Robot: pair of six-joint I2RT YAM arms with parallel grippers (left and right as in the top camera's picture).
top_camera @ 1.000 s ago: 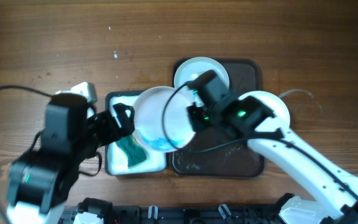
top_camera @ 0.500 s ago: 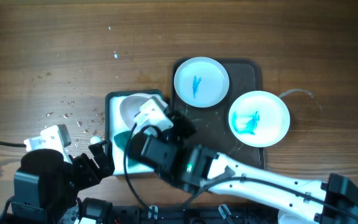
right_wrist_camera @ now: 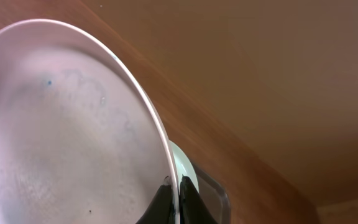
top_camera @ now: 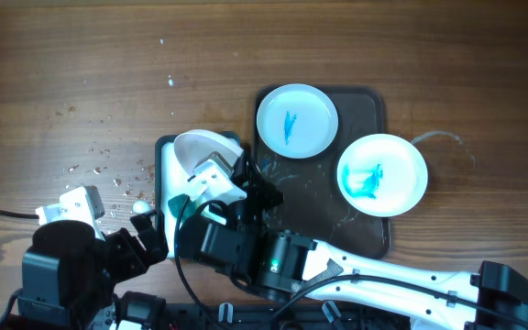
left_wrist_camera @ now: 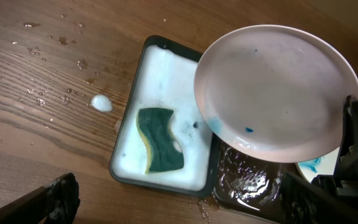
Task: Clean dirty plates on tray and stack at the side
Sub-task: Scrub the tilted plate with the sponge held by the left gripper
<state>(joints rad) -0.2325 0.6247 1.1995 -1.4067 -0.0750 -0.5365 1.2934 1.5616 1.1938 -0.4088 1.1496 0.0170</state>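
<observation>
My left gripper should next grab the sponge across the middle of its green side (top_camera: 181, 206) (left_wrist_camera: 159, 140). The sponge's yellow side then stays free to clean the plate.
My right gripper (top_camera: 243, 174) is shut on the rim of a white plate (top_camera: 200, 151) and holds it tilted above the small tray. In the right wrist view the fingertips (right_wrist_camera: 191, 202) pinch the plate (right_wrist_camera: 61, 137) at its rim. In the left wrist view this plate (left_wrist_camera: 278, 93) is nearly plain, with faint blue at its lower edge. Two plates with blue paint marks (top_camera: 297, 121) (top_camera: 382, 174) lie on the dark brown tray (top_camera: 372, 99). My left gripper (top_camera: 149, 234) is open and empty near the front edge; its fingers (left_wrist_camera: 58, 199) stand wide apart.
A small white-lined tray with a dark green rim (top_camera: 161, 147) holds foam and a green sponge (left_wrist_camera: 160, 140). Water drops (top_camera: 108, 160) and a blob of foam (top_camera: 138, 208) lie on the wooden table to its left. The brown tray's floor (left_wrist_camera: 247, 180) is wet.
Both arms have drawn back toward the front edge, uncovering the two painted plates. In the last half second the right gripper has raised the held plate a little over the small tray.
</observation>
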